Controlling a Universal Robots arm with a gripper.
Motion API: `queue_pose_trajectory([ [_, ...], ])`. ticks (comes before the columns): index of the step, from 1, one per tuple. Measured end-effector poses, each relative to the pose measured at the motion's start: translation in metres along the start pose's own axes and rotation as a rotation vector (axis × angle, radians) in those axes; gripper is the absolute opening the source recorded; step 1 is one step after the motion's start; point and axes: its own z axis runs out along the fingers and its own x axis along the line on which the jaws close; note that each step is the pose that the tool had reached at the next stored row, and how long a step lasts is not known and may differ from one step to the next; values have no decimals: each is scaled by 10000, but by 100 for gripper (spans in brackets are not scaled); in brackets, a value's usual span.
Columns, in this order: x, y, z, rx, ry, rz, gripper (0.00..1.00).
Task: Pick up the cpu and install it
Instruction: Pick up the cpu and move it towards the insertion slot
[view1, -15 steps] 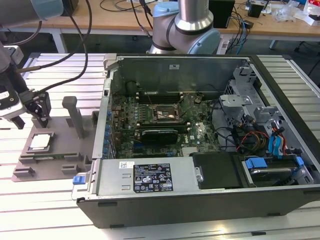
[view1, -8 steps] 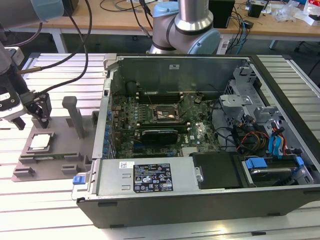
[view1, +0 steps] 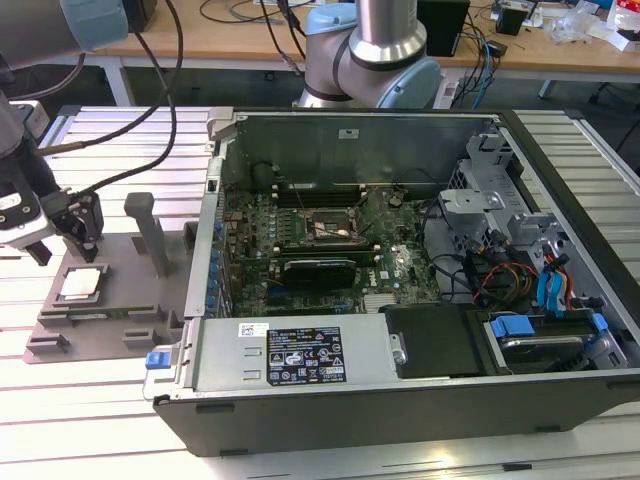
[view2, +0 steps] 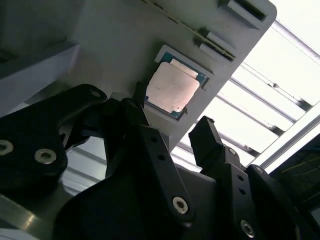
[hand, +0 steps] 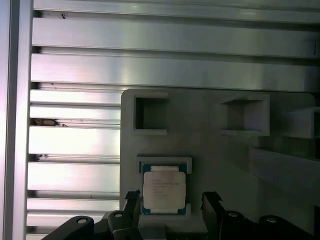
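Note:
Next, to install the cpu (view1: 80, 284), my gripper grabs its open side edges, since the tray's raised brackets hug its ends.
The cpu (view1: 80, 284) is a small silvery square chip lying flat in a recess of the grey tray (view1: 125, 295), at the exterior view's left. My gripper (view1: 62, 245) hangs just above it, open and holding nothing. In both wrist views the two black fingers stand apart on either side of the cpu (view2: 172, 88) (hand: 164, 190), with the gripper (view2: 170, 112) (hand: 171, 200) centred over one edge of the chip. The motherboard socket (view1: 330, 228) sits open inside the computer case (view1: 400, 300).
The grey tray (hand: 215, 145) has raised posts (view1: 150, 235) and square pockets (hand: 150, 114) close to the cpu. The tray rests on a ribbed aluminium table (view1: 110, 150). The case wall (view1: 205, 250) rises between tray and motherboard. Cables (view1: 150, 110) trail from the arm.

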Motion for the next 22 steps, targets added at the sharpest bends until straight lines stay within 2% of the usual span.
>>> queue_pose_trajectory([
  [2, 1, -51, 10, 0, 0, -11, 62],
  [6, 5, -72, 66, 0, 1, -21, 62],
  [7, 5, -73, 99, 12, 1, -26, 62],
  [8, 6, -73, 116, 203, 9, -39, 62],
  [10, 6, -73, 129, 401, 15, -48, 62],
  [11, 6, -73, 148, 412, 15, -50, 62],
  [13, 7, -73, 168, 413, 15, -51, 62],
  [15, 8, -72, 222, 412, 16, -57, 62],
  [16, 11, -70, 243, 360, 16, -59, 62],
  [18, 10, -70, 248, 168, 6, -65, 62],
  [20, 11, -69, 313, 168, 6, -73, 62],
  [22, 12, -68, 351, 168, 6, -77, 62],
])
